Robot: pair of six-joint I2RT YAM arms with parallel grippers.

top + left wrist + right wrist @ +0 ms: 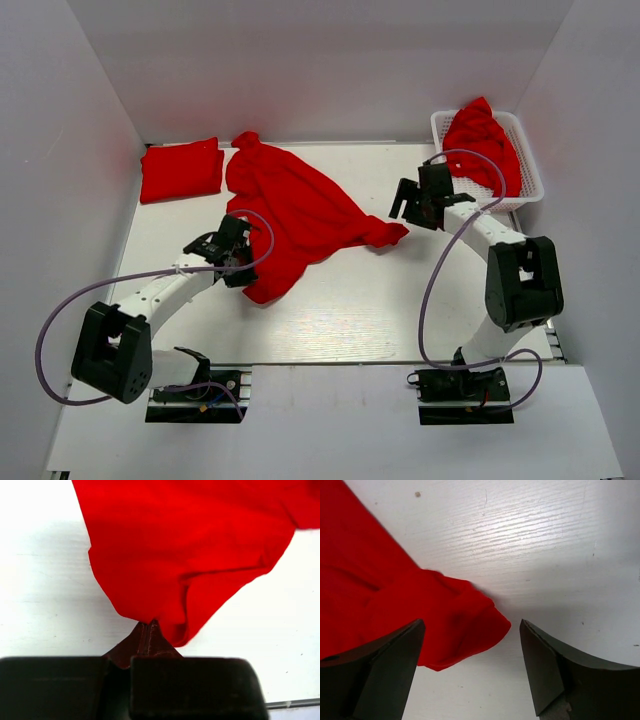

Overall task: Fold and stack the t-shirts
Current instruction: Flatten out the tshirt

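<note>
I need to grab the crumpled t-shirt's free corner with my right gripper, opposite my left gripper's hold, to spread it flat for folding.
A crumpled red t-shirt [295,215] lies spread on the white table. My left gripper [238,262] is shut on its near left edge; the left wrist view shows the fingertips [147,630] pinching the cloth [190,555]. My right gripper [412,205] is open just above the shirt's right corner [392,233]; in the right wrist view that corner [470,625] lies between the spread fingers [540,665], untouched. A folded red t-shirt [182,170] lies at the back left. Another red t-shirt [482,140] is heaped in the basket.
A white lattice basket [530,175] stands at the back right, right behind my right gripper. White walls close in the table on the left, back and right. Bare tabletop [380,310] lies in front of the spread shirt.
</note>
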